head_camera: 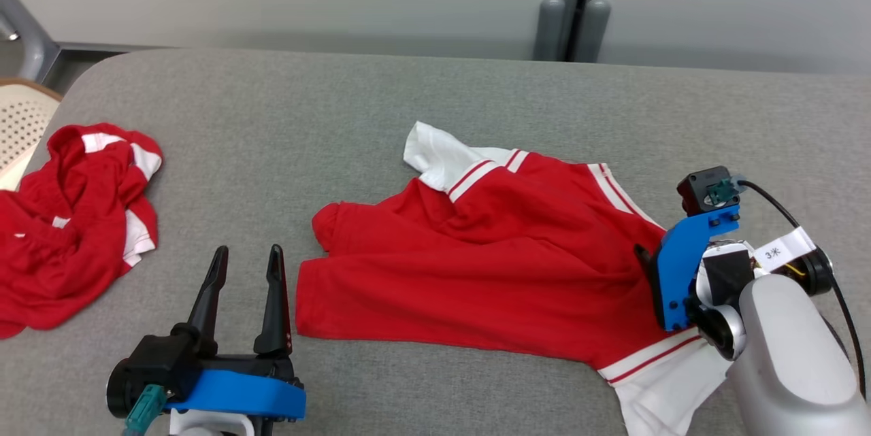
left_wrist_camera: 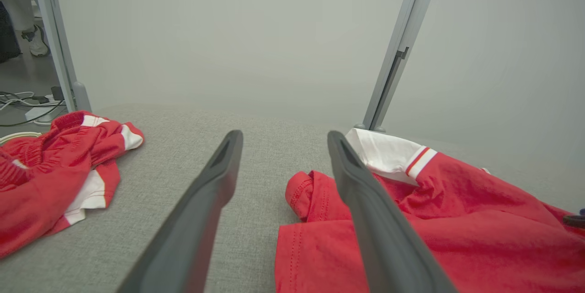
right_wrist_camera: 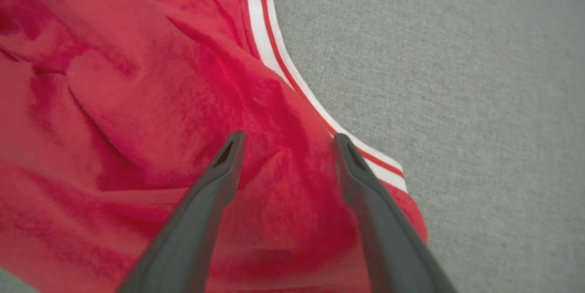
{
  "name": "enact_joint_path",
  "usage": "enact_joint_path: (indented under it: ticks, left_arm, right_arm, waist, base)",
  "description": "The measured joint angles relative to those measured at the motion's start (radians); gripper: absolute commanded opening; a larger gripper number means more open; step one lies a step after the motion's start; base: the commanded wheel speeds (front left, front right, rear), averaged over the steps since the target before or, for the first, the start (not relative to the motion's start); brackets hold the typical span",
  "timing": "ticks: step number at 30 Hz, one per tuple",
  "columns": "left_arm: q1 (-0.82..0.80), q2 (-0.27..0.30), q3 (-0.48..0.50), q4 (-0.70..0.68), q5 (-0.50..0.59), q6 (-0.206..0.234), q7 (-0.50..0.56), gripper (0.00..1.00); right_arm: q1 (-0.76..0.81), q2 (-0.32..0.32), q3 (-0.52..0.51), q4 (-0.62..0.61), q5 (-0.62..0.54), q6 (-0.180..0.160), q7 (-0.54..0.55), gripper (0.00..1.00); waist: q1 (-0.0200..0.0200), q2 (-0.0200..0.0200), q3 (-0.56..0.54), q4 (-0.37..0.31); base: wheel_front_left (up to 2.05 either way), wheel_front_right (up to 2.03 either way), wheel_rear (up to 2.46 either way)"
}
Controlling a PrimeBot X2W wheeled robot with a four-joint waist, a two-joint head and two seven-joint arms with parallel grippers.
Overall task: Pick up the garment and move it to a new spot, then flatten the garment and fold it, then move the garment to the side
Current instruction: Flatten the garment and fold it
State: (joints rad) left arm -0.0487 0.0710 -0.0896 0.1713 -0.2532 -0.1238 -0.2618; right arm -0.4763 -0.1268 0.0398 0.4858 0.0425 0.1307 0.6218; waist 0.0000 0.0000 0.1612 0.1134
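My left gripper should grab the garment by its hem corner [head_camera: 306,326], because the garment's edge is free there. The garment's wide red body [head_camera: 482,289] is lying slack.
A red garment [head_camera: 490,266] with white striped trim lies spread but wrinkled on the grey padded table [head_camera: 272,116], right of centre. My left gripper [head_camera: 248,250] stands open just left of the garment's [left_wrist_camera: 411,220] near corner, nothing between its fingers [left_wrist_camera: 205,201]. My right gripper [head_camera: 646,262] points down over the garment's right part, near the white-and-red striped edge [right_wrist_camera: 274,50]. In the right wrist view its jaws [right_wrist_camera: 287,135] are open above a red fold of the garment [right_wrist_camera: 137,101]; I cannot tell whether the tips touch the cloth.
A second red and white garment [head_camera: 75,218] lies crumpled at the table's left edge. A cream plastic basket [head_camera: 20,123] stands beyond that edge. Grey partition posts [head_camera: 575,21] rise behind the table. Cables [left_wrist_camera: 23,101] lie on the floor at the far left.
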Motion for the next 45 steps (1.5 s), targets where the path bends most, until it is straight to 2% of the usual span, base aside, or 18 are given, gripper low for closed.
enact_joint_path:
  ticks: [7, 8, 10, 19, 26, 27, 32, 37, 41, 45]
  left_arm:
    - [-0.016, -0.002, -0.013, 0.001, 0.001, 0.000, 0.000, 1.00]
    - [-0.019, -0.002, -0.015, 0.002, 0.001, -0.001, 0.000, 1.00]
    - [-0.025, -0.003, -0.019, 0.003, 0.001, -0.001, 0.000, 1.00]
    - [-0.044, -0.001, -0.030, -0.007, -0.003, -0.001, 0.000, 1.00]
    - [-0.057, -0.001, -0.033, -0.013, -0.007, -0.002, 0.000, 1.00]
    - [-0.058, -0.001, -0.033, -0.013, -0.008, -0.002, 0.000, 1.00]
    - [-0.059, -0.002, -0.027, -0.012, -0.008, -0.002, 0.000, 1.00]
    - [-0.050, 0.001, -0.010, -0.010, -0.008, -0.002, 0.000, 1.00]
    - [-0.031, 0.005, 0.001, -0.006, -0.006, -0.002, 0.000, 1.00]
    - [-0.010, 0.007, 0.016, 0.000, -0.002, -0.002, 0.000, 1.00]
  right_arm:
    - [-0.082, -0.014, 0.003, 0.190, -0.029, 0.000, -0.006, 1.00]
    - [-0.097, -0.018, 0.007, 0.211, -0.021, 0.000, -0.006, 0.00]
    - [-0.119, -0.024, 0.007, 0.239, -0.009, 0.000, -0.015, 0.00]
    - [-0.231, 0.006, 0.011, 0.296, 0.004, 0.000, -0.240, 0.00]
    - [-0.295, -0.012, 0.015, 0.367, -0.045, 0.000, -0.374, 0.00]
    - [-0.300, -0.012, 0.014, 0.376, -0.053, 0.000, -0.397, 1.00]
    - [-0.311, -0.013, 0.026, 0.415, -0.056, 0.000, -0.494, 1.00]
    - [-0.303, -0.016, 0.027, 0.395, -0.017, 0.000, -0.596, 1.00]
    - [-0.236, -0.015, 0.011, 0.315, 0.021, 0.000, -0.658, 1.00]
    - [-0.116, -0.008, -0.030, 0.173, 0.062, 0.000, -0.701, 1.00]
  waist:
    - [0.0000, 0.0000, 0.029, 0.040]
    - [-0.0001, 0.0000, 0.032, 0.046]
    - [0.0000, 0.0000, 0.039, 0.057]
    - [0.0000, 0.0000, 0.065, 0.087]
    - [0.0000, 0.0000, 0.075, 0.103]
    - [0.0000, 0.0000, 0.075, 0.103]
    - [0.0000, 0.0000, 0.071, 0.096]
    - [0.0000, 0.0000, 0.050, 0.075]
    - [0.0000, 0.0000, 0.022, 0.053]
    - [-0.0001, 0.0000, -0.006, 0.026]
  base:
    - [0.00, 0.00, 0.00]
    - [0.00, 0.00, 0.00]
    - [0.00, 0.00, 0.00]
    - [0.00, 0.00, 0.00]
    - [0.00, 0.00, 0.00]
    - [0.00, 0.00, 0.00]
    - [0.00, 0.00, 0.00]
    - [0.00, 0.00, 0.00]
    - [0.00, 0.00, 0.00]
    - [0.00, 0.00, 0.00]
